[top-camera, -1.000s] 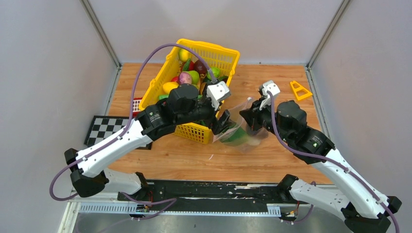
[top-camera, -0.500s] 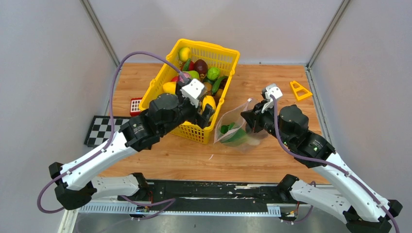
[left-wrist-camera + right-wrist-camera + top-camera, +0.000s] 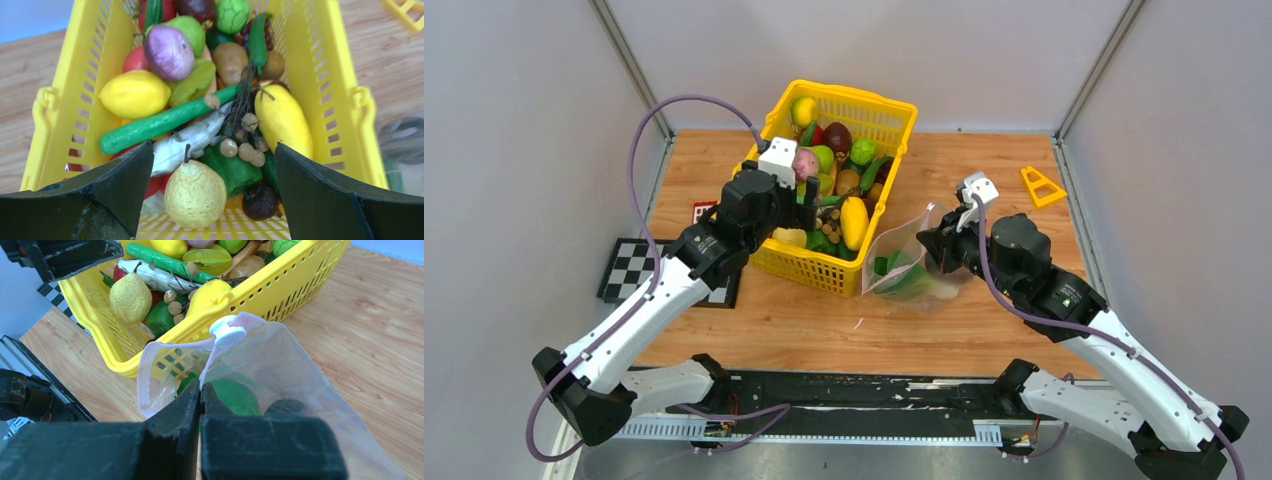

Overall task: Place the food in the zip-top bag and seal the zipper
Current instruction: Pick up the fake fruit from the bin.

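My left gripper grips the yellow pear by its dark stem (image 3: 187, 153) next, so the pear's body stays free to enter the zip-top bag's opening.
The zip-top bag (image 3: 911, 262) lies right of the yellow basket (image 3: 856, 96), mouth towards it. My right gripper (image 3: 931, 246) is shut on the bag's mouth edge (image 3: 200, 386), holding it up and open. The pale pink zipper (image 3: 170, 346) carries a white slider (image 3: 227, 332). Green food (image 3: 234, 396) and a dark piece (image 3: 287, 407) lie inside the bag. My left gripper (image 3: 807, 198) hangs open and empty over the basket's near end (image 3: 212, 150), above a yellow pear (image 3: 195, 192). A lemon (image 3: 134, 93), purple onion (image 3: 169, 45), cucumber (image 3: 160, 122) and green pepper (image 3: 234, 171) fill the basket.
A yellow triangular piece (image 3: 1042, 185) lies at the back right. A checkerboard mat (image 3: 639, 265) and a red grid piece (image 3: 705, 212) lie left of the basket. Grey walls close the table on three sides.
My left arm has drawn back from the bag's mouth and swung left and back over the basket. My right gripper has kept its hold on the bag, almost still.
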Tool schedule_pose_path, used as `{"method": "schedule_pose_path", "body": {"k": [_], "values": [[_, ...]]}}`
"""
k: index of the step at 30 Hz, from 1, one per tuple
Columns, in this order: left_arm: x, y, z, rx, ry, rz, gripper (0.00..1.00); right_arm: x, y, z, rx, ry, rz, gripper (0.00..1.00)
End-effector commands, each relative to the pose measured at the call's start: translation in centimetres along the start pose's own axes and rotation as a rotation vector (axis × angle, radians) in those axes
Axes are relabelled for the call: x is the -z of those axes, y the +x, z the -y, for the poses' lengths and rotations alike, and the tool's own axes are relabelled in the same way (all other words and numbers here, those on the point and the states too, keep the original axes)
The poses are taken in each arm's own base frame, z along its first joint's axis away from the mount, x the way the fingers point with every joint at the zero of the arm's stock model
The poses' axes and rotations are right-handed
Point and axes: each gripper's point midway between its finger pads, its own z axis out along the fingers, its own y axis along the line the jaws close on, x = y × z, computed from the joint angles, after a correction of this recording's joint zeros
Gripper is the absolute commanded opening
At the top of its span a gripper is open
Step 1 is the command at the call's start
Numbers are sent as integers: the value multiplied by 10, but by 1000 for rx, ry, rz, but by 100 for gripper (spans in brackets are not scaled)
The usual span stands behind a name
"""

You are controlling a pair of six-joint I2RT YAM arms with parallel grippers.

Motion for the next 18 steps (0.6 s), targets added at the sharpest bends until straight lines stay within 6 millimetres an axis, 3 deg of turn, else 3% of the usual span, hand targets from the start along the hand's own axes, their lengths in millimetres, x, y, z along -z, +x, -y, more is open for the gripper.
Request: {"method": "schedule_pose_path", "body": {"k": [1,3,7,18], "values": [[-8,27,-9,34,-6,-96,92,2,-15,-3,-5,-10,42,0],[-12,38,-16,48,-28,-128,85,2,-15,-4,-3,-14,42,0],[-17,54,-20,68,-28,-162,83,2,-14,-5,1,-19,22,0],[-23,71,-28,56,-53,-204,63,2,-14,-4,6,-14,17,0]]}}
